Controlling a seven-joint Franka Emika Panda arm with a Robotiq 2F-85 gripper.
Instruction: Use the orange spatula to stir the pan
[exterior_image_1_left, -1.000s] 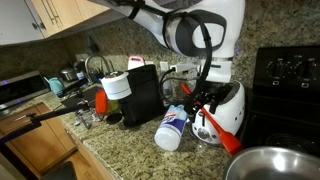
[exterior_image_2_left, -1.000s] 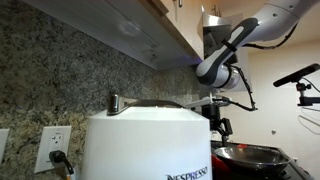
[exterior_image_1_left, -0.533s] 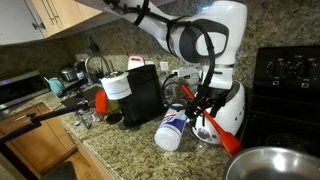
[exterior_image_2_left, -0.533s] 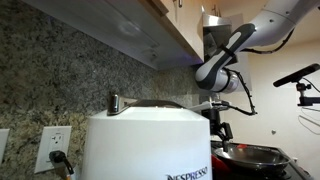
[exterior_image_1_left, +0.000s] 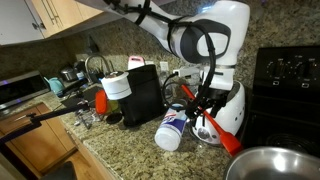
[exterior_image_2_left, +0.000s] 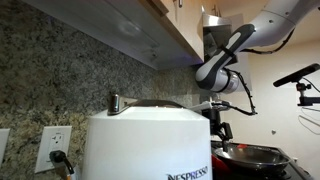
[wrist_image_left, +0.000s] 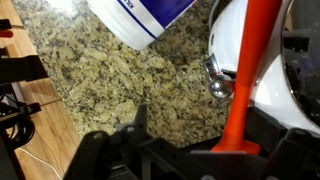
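I will grab the orange spatula (exterior_image_1_left: 226, 133) by its handle, with my fingers on either side. The spatula's blade then stays free and slants out to stir the pan.
The orange spatula (exterior_image_1_left: 226, 133) slants down toward the lower right in front of the white toaster (exterior_image_1_left: 234, 104), with its blade low near the counter. My gripper (exterior_image_1_left: 205, 104) is around its upper handle. In the wrist view the spatula (wrist_image_left: 250, 70) runs between my fingers, closer to the right one. The left finger stands well clear of it, so the gripper (wrist_image_left: 212, 130) looks open. The shiny silver pan (exterior_image_1_left: 275, 165) is at the bottom right, below the spatula blade. It also shows in an exterior view (exterior_image_2_left: 250, 155), just past the gripper (exterior_image_2_left: 218, 126).
A white bottle (exterior_image_1_left: 172, 128) with a blue label lies on the granite counter beside the gripper; it also shows in the wrist view (wrist_image_left: 150, 20). A black coffee machine (exterior_image_1_left: 145, 92) and a red-orange cup (exterior_image_1_left: 101, 101) stand further along. A black stove (exterior_image_1_left: 290, 80) is behind the pan. A white Nespresso machine (exterior_image_2_left: 150, 145) fills the foreground.
The arm shifted slightly and the gripper dropped a touch a second ago. Nothing has visibly moved in the last half second, and the spatula stays put.
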